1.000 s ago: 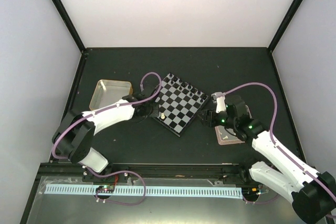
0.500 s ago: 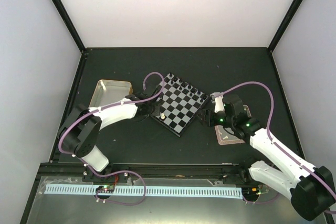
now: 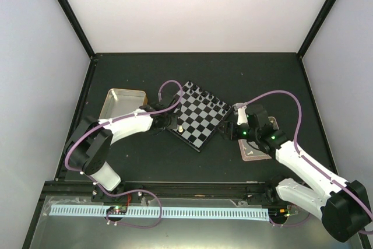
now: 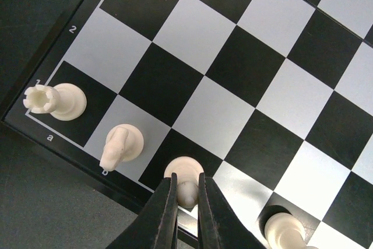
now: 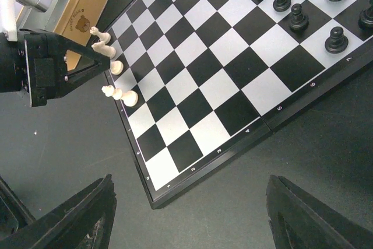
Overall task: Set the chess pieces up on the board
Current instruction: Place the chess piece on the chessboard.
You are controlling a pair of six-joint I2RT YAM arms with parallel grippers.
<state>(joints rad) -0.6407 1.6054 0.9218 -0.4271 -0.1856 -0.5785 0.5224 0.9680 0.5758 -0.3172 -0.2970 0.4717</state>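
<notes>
My right gripper takes hold of the white queen-shaped piece by its base next, leaving the piece's top free for my left gripper.
The board [image 3: 200, 115] lies tilted at mid table, with black pieces [image 3: 204, 94] along its far edge. In the left wrist view my left gripper [image 4: 186, 183] is shut on a cream bishop [image 4: 185, 166] whose base sits on a dark square at the board's [image 4: 233, 56] near edge. A cream rook [image 4: 53, 101] and a knight [image 4: 120, 144] stand to its left, and another cream piece [image 4: 285, 229] to its right. My right gripper [image 5: 189, 182] is open and empty above the table by the board's corner [image 5: 175, 161]. In the top view the left gripper [image 3: 170, 122] is at the board's left edge and the right gripper [image 3: 228, 130] at its right.
A yellow-rimmed metal tin [image 3: 122, 104] stands left of the board. A pink tray [image 3: 256, 147] lies under the right arm. Black pawns [image 5: 291, 10] line the board's far rows in the right wrist view. Black frame posts stand at the table's back corners.
My left gripper has moved a little right, onto the board's left edge. My right gripper has shifted slightly towards the board.
</notes>
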